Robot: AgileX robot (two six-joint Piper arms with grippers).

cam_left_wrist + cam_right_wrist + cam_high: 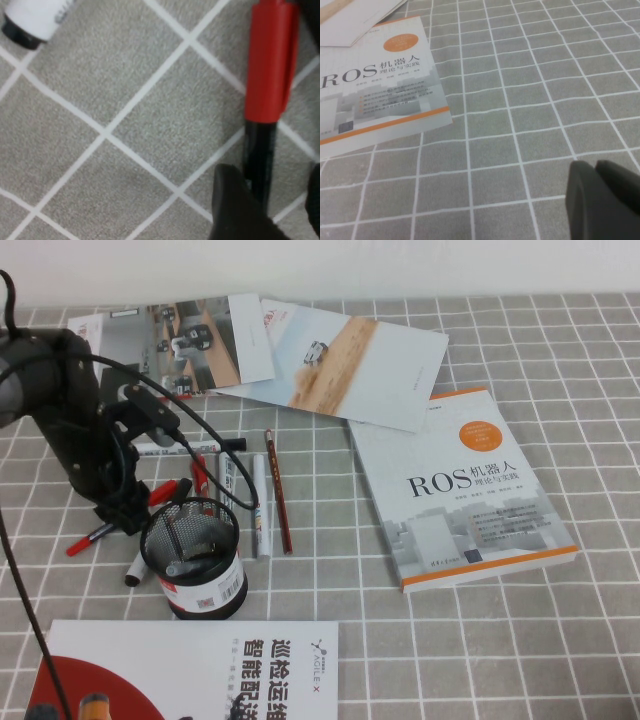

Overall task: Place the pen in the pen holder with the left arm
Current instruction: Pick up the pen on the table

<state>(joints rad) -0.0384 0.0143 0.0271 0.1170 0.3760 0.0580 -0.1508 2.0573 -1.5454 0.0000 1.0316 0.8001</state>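
My left gripper will close now, because my fingers are beside the pen's black body (260, 150) below the red cap. Closing now would catch the pen.
The pen lies flat on the checked cloth left of the pen holder. Its red cap (168, 491) points toward the holder and its red tail (88, 538) points away. In the left wrist view the red cap (270, 65) and black barrel (260, 150) show close up. My left gripper (120, 515) is lowered over the pen and open (272, 172). The barrel runs between its fingers (235, 205), with a gap on one side. The pen holder (195, 560), a black mesh cup with a labelled base, stands upright beside the gripper. My right gripper (602, 172) is shut over bare cloth and holds nothing.
White markers (260, 505) and a dark-red pencil (278, 495) lie behind the holder, and another white marker (35, 17) is near the pen. A ROS book (460, 490) lies to the right, brochures (330, 360) at the back, and a booklet (190, 670) at the front edge.
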